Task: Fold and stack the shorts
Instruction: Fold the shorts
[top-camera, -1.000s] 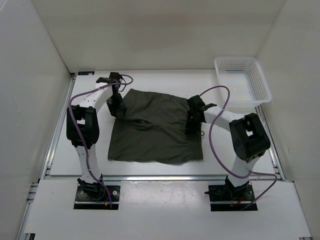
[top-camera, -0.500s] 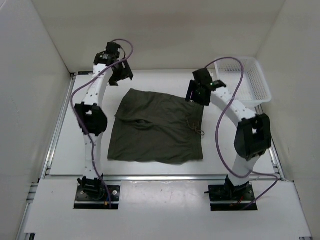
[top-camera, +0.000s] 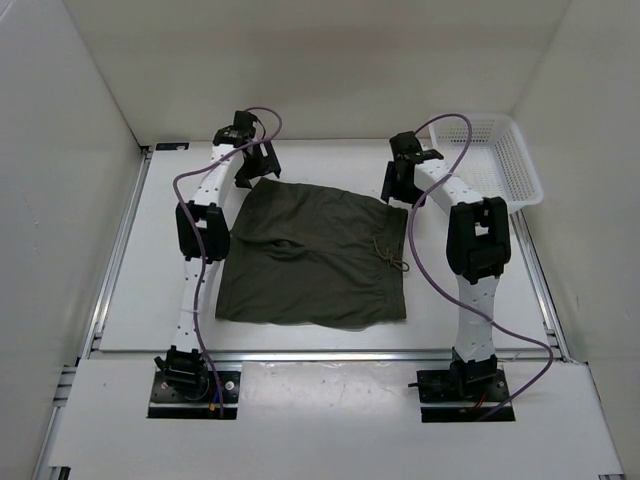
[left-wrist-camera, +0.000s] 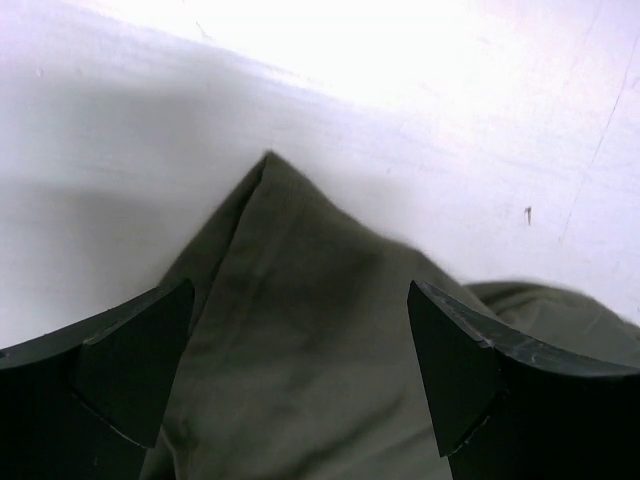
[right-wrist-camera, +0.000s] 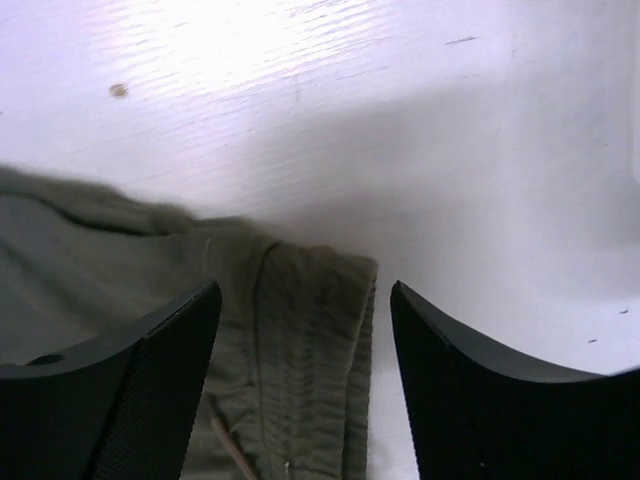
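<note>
I will next grab the shorts (top-camera: 315, 255) with my left gripper by the pointed far corner opposite the waistband corner. Then the far edge of the shorts can be folded over evenly.
The dark olive shorts (top-camera: 315, 255) lie spread on the white table, waistband with a light drawstring (top-camera: 392, 258) along their right side. My left gripper (top-camera: 254, 170) hangs open over the far left corner of the shorts (left-wrist-camera: 300, 300); its black fingers (left-wrist-camera: 130, 360) straddle the pointed fabric corner without touching it. My right gripper (top-camera: 400, 182) is open over the far right corner, where the gathered waistband (right-wrist-camera: 310, 340) sits between its fingers (right-wrist-camera: 150, 380).
A white plastic basket (top-camera: 485, 160) stands at the back right of the table (top-camera: 150, 260). White walls enclose the back and both sides. Purple cables loop off both arms.
Both grippers let go of the shorts, rose and opened, then swung out to the far corners of the cloth. The far edge of the shorts lies as before.
</note>
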